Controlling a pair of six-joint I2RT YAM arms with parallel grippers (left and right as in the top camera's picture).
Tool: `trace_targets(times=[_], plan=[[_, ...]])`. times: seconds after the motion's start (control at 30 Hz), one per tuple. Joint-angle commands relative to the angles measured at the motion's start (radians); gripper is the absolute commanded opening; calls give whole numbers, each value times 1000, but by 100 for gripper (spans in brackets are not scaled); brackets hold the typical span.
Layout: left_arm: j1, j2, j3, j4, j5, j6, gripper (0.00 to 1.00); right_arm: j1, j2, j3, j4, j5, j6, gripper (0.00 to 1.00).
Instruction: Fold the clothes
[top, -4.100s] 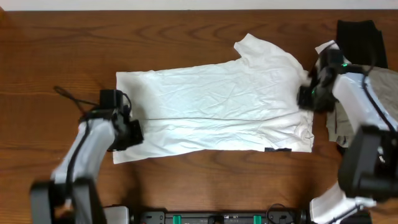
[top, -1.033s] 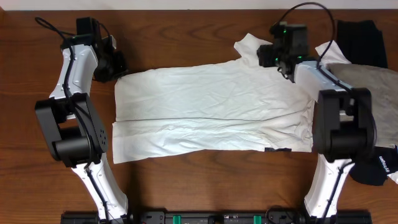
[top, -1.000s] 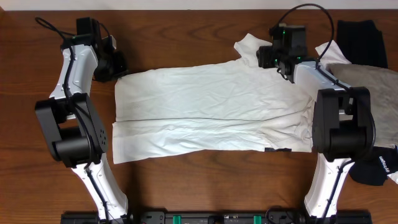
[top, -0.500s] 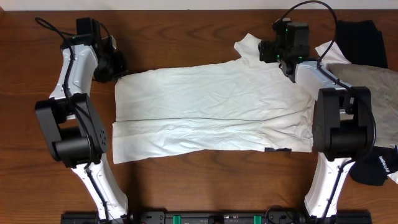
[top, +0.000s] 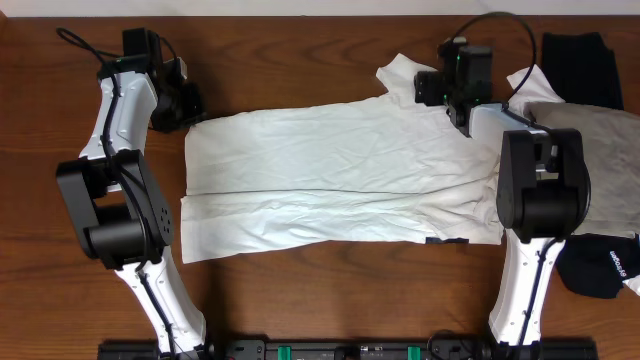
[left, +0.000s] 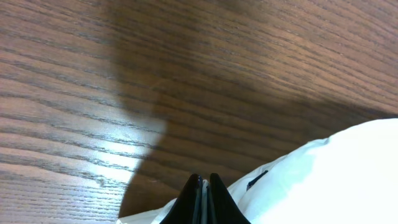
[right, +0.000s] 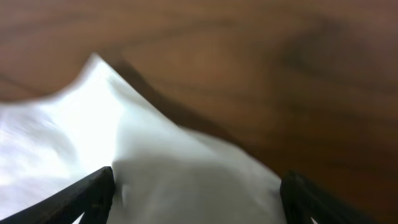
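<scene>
Next, the right gripper grabs the white T-shirt (top: 340, 170) by its far sleeve (top: 404, 77), opposite my left gripper's corner, to fold the T-shirt's far side over.
The clothes here are mainly a white T-shirt (top: 340, 170), lying flat across the table with a lengthwise crease. My left gripper (top: 188, 103) is at its far left corner. In the left wrist view that gripper (left: 203, 177) is shut, a thin strip of white cloth pinched between its black fingers, with more of the T-shirt (left: 348, 168) to the right. My right gripper (top: 428, 88) is at the far sleeve. In the right wrist view it (right: 198, 175) stands wide open over the white cloth (right: 93, 124), which lies loose between the fingers.
A grey-beige garment (top: 600, 150) lies at the right edge, under the right arm. A black garment (top: 580, 60) is at the far right corner, and another dark one (top: 605, 265) at the near right. A cable (top: 75, 40) runs along the top of the left arm.
The right gripper's jaws have spread wider over the sleeve and it has shifted slightly. The left arm has held still for the last second. About four seconds ago both arms were nearer the front.
</scene>
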Motion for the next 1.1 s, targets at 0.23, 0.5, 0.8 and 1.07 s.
trace_targets(times=[0.23,0.5,0.8,1.07], plan=[[-4,-4,-8,-4,-2,21,6,-5,37,18,-19,0,11,30],[-4,-4,-10,-4,-2,21,6,-5,21,100,-172,-6,39,1],[-4,-4,-10,-56,-2,21,6,-15,-125,152,-359,-4,47,1],[-2,-13,-9,-122,-2,21,6,-38,-274,152,-496,20,55,1]])
